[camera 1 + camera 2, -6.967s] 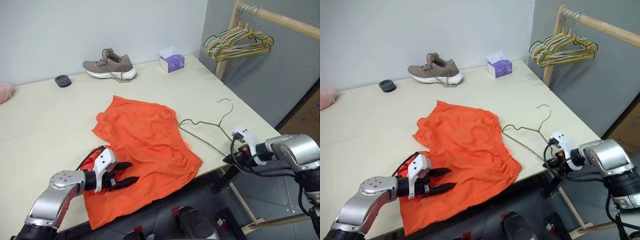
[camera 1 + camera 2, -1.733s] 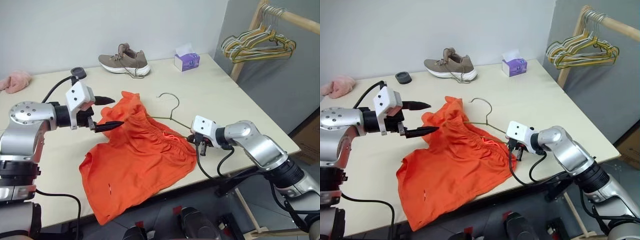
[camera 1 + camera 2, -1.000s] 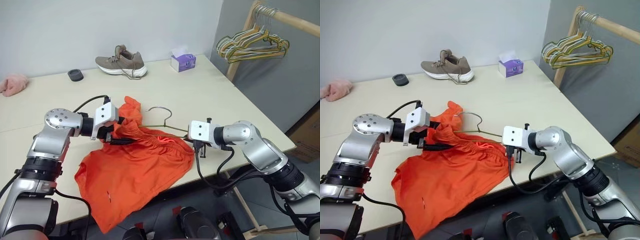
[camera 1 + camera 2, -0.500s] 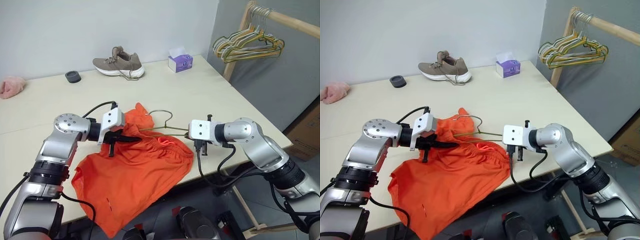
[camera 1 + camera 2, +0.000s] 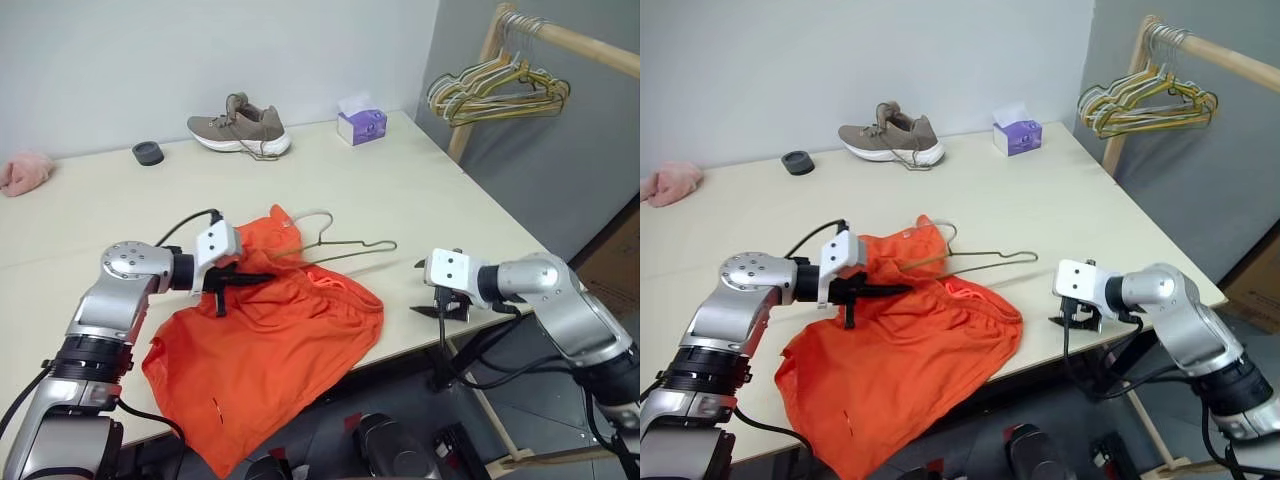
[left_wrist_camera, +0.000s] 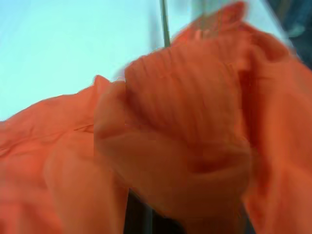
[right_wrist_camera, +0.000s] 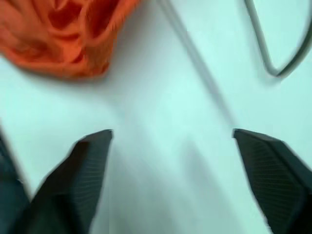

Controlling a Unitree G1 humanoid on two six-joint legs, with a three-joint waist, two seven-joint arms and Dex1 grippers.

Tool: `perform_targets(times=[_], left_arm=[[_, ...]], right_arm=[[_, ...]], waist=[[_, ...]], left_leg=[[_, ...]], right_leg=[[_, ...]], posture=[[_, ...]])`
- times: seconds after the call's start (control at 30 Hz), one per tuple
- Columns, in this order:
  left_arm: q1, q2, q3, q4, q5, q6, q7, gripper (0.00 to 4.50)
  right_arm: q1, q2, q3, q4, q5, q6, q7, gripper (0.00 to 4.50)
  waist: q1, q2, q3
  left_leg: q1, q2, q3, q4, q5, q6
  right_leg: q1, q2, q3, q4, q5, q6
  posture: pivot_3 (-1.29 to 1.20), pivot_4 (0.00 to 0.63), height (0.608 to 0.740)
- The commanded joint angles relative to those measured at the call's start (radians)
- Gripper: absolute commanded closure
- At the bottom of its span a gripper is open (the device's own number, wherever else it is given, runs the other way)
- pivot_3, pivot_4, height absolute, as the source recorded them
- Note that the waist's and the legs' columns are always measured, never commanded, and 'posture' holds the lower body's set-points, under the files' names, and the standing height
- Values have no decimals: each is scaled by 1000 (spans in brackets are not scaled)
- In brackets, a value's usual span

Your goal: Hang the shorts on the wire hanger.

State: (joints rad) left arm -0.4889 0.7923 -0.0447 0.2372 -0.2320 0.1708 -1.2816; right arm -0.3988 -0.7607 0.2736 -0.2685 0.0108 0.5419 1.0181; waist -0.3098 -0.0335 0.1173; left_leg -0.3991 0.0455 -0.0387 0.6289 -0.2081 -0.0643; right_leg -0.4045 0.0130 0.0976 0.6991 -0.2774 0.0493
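Note:
My right gripper should grab the shorts next by the loose end of the waistband [image 7: 100, 54], where its puckered edge [image 7: 108, 36] stands up while the legs lie slack.
The orange shorts [image 5: 270, 340] lie crumpled on the table [image 5: 420, 190], their lower part drooping over its front edge. My left gripper [image 5: 255, 278] is shut on the gathered waistband; in the left wrist view, orange fabric [image 6: 185, 126] bunches right at the fingers. The wire hanger [image 5: 345, 248] lies across the top of the shorts, hook [image 5: 312, 216] up and its right corner jutting out over bare table; its left end is hidden in the cloth. My right gripper [image 5: 417, 288] stands open near the front edge, to the right of the hanger and apart from it, fingers [image 7: 92, 170] spread wide.
A grey shoe [image 5: 238, 125], a purple tissue box [image 5: 360, 125] and a small black round thing [image 5: 148, 152] sit along the back of the table. A pink cloth [image 5: 25, 172] lies far left. Bunched hangers [image 5: 500, 95] hang on a wooden rail [image 5: 570, 38] at the right.
My right gripper has let go of the hanger's corner, opened and drawn away to the right. My left gripper has closed on the waistband. The hanger now rests free on the shorts.

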Motion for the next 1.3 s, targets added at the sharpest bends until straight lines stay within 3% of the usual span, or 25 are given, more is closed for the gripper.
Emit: perform_targets(times=[0.03, 0.2, 0.53, 0.63, 1.0, 1.3], left_arm=[[7, 18, 52, -32, -25, 11, 24, 4500], [6, 19, 64, -57, -38, 36, 39, 4500], [9, 21, 72, -91, -52, 74, 50, 4500], [22, 22, 85, -118, -75, 112, 57, 4500], [128, 45, 223, -292, -269, 393, 103, 4500], [211, 168, 307, -392, -456, 578, 14, 4500]], right_arm=[[39, 117, -75, -131, 132, 188, -74, 27], [61, 358, -101, -79, 152, 357, -291, 27], [70, 463, -43, -5, 189, 394, -375, 27], [65, 488, -35, 24, 186, 369, -393, 632], [13, 467, -130, 151, 182, 224, -448, 4477], [-102, 300, -240, 272, 253, 212, -352, 4477]], waist=[[-5, 0, 0], [-3, -1, 0], [7, -1, 0], [4, -1, 0], [8, -1, 0], [7, -1, 0]], left_leg=[[0, 0, 0, 0, 0, 0], [0, 0, 0, 1, 0, 0], [-1, 0, 0, 0, 0, 0], [-1, 0, 0, 0, 0, 0], [-1, 0, 0, 0, 0, 0], [-1, 0, 0, -1, 0, 0]], right_leg=[[0, 0, 0, 0, 0, 0], [0, 1, 1, 1, 2, 1], [0, 1, 0, -2, 1, 0], [0, 1, 0, -2, 1, 0], [0, 1, 0, -2, 1, 0], [0, 1, 0, -3, 1, -1]], posture=[[-236, 62, 740], [-231, 61, 740], [-223, 63, 740], [-214, 62, 740], [-200, 62, 740], [-191, 56, 740]])
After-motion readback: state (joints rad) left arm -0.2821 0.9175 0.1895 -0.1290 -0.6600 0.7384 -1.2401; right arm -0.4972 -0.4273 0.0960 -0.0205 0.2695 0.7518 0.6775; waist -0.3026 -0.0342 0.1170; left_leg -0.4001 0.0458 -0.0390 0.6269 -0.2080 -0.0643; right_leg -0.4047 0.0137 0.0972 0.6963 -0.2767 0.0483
